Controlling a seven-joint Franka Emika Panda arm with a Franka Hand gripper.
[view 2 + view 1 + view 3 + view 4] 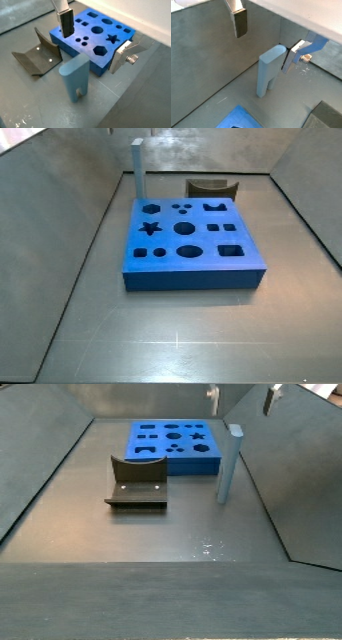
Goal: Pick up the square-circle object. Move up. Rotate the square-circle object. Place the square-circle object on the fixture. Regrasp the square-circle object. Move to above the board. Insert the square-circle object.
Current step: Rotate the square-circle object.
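My gripper grabs the square-circle object by its top end [138,144] [274,53] next, so that the object's lower end stays free for insertion.
The square-circle object [227,464] is a slim grey-blue bar standing upright on the grey floor, beside the board's short side. It shows in both wrist views [270,70] [73,77] and at the far end in a side view [136,168]. My gripper [242,398] hangs open just above the bar's top, and nothing is between its fingers [240,22]. In both wrist views [266,40] [93,41] the bar's top sits near one finger, apart from the pads. The bright-blue board [194,238] [100,37] lies flat. The dark fixture [136,479] [37,55] stands beside it.
Grey walls [40,464] enclose the floor on all sides. The fixture's corner [328,117] and a corner of the board [238,120] show at the edge of a wrist view.
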